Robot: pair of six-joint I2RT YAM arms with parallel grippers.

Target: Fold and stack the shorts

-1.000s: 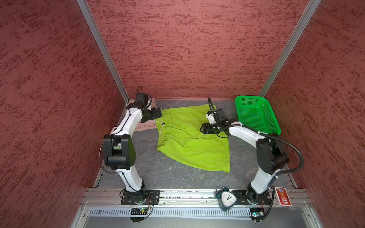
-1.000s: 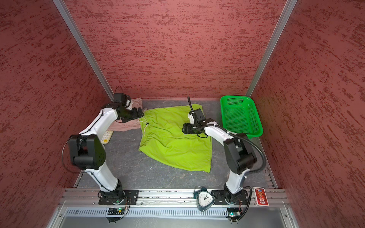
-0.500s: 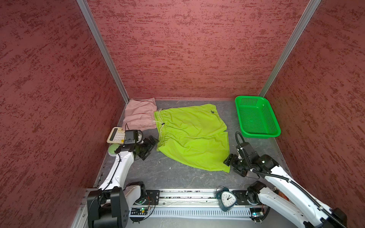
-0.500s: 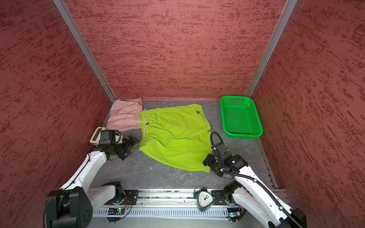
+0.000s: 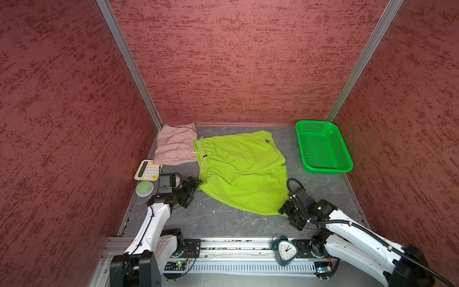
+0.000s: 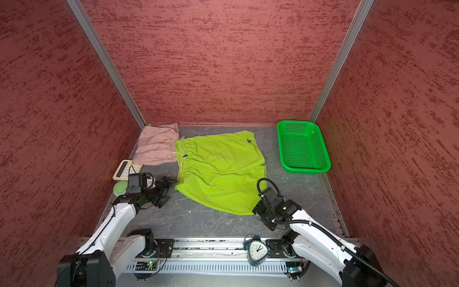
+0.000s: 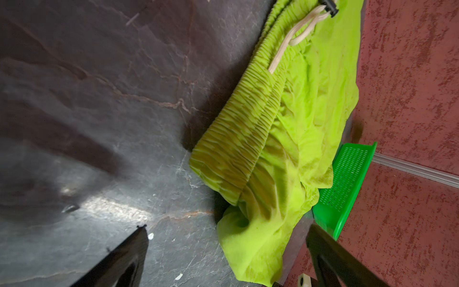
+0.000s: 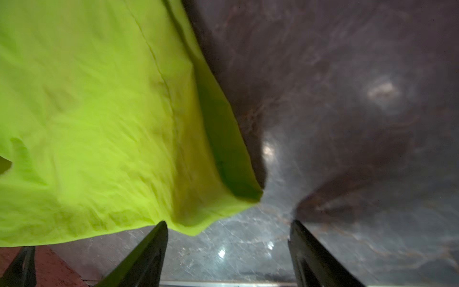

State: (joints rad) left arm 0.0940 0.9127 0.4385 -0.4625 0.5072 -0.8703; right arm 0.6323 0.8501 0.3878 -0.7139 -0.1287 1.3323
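Observation:
I will fold the near leg over the far one after my right gripper grabs the near hem corner (image 5: pixel 278 212) of the lime green shorts (image 5: pixel 241 169), which is the next thing to do.
The lime green shorts (image 5: pixel 241 169) (image 6: pixel 221 169) lie spread flat mid-table, drawstring waist to the left, black logo at the far corner. The dusty pink shorts (image 5: pixel 175 146) (image 6: pixel 157 146) sit bunched in the back left corner, touching the green waistband. My left gripper (image 5: pixel 195 182) (image 7: pixel 226 227) is open beside the near waist corner, with the green fabric (image 7: pixel 255 248) lying just ahead of its fingers. My right gripper (image 5: pixel 283 211) (image 8: pixel 227 222) is open at the near right hem corner (image 8: pixel 198 227), which reaches just between its fingers.
A green perforated basket (image 5: pixel 323 146) stands at the back right. A calculator (image 5: pixel 147 170) and a round green button (image 5: pixel 144 188) lie by the left wall beside my left arm. An alarm clock (image 5: pixel 285 251) stands on the front rail.
My left arm has drawn back from the far waist corner of the green shorts, and my right arm from over their middle, to the near corners. Over the last half second they have moved a little further.

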